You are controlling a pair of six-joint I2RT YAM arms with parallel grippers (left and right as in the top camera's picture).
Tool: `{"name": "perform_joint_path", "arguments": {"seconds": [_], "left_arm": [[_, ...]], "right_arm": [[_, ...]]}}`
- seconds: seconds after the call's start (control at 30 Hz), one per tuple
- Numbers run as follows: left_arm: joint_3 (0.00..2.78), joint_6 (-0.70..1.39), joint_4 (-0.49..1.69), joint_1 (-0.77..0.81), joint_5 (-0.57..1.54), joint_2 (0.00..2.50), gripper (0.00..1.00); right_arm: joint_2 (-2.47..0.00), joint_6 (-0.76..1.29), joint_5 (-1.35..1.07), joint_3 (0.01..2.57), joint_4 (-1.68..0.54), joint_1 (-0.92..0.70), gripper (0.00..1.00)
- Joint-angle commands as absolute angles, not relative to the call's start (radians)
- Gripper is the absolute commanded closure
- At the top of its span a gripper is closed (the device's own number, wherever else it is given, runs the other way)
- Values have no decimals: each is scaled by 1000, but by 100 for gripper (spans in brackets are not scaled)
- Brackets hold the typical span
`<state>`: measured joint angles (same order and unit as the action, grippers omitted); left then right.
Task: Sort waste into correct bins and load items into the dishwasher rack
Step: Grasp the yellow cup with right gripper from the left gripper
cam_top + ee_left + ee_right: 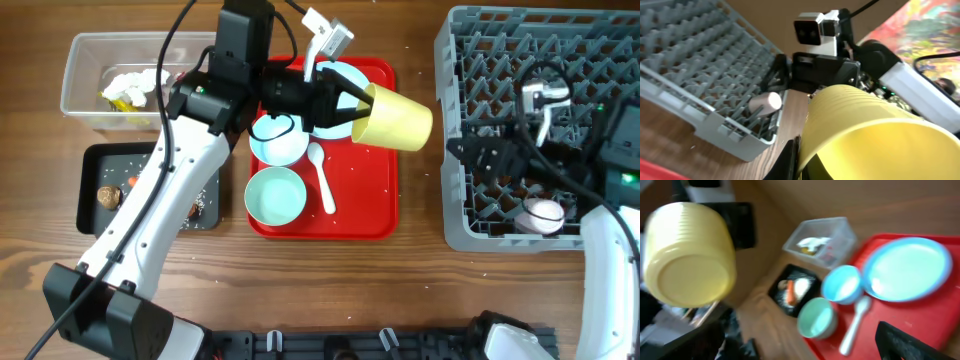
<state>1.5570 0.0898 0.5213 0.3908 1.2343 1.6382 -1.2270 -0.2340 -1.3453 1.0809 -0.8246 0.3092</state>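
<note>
The right gripper grabs the yellow cup across its closed base end (419, 126) next, opposite the held rim, to load the yellow cup rim-first into the rack (470, 235).
My left gripper (358, 105) is shut on the rim of the yellow cup (395, 118), holding it tipped on its side in the air over the right edge of the red tray (375, 215). It fills the lower right of the left wrist view (875, 130). The grey rack (470, 235) stands at the right with the pink cup (545, 213) lying in it. My right gripper (488, 155) is open and empty above the rack's left part. On the red tray are the pale blue plate (345, 80), two bowls (280, 142) (276, 195) and the white spoon (322, 175).
The clear tub (85, 75) at the far left holds white tissue (135, 82) and a wrapper. The black tray (95, 215) in front of it holds a brown lump (107, 196), carrot and rice grains. A strip of bare wood separates the red tray from the rack.
</note>
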Motion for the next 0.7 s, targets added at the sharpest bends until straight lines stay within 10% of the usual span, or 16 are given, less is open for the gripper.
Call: {"name": "perform_joint_path", "arguments": {"seconds": [0.0, 0.5, 0.67], "left_arm": [[1563, 90, 516, 390, 1297, 1636, 96], [1562, 84, 504, 391, 1259, 1721, 96], [1562, 83, 503, 390, 1259, 1721, 96]], "right_arm": [[-1233, -258, -1571, 1072, -731, 243, 0], [-1289, 94, -1487, 1072, -257, -4, 1], [-1338, 161, -1470, 1072, -174, -47, 23]]}}
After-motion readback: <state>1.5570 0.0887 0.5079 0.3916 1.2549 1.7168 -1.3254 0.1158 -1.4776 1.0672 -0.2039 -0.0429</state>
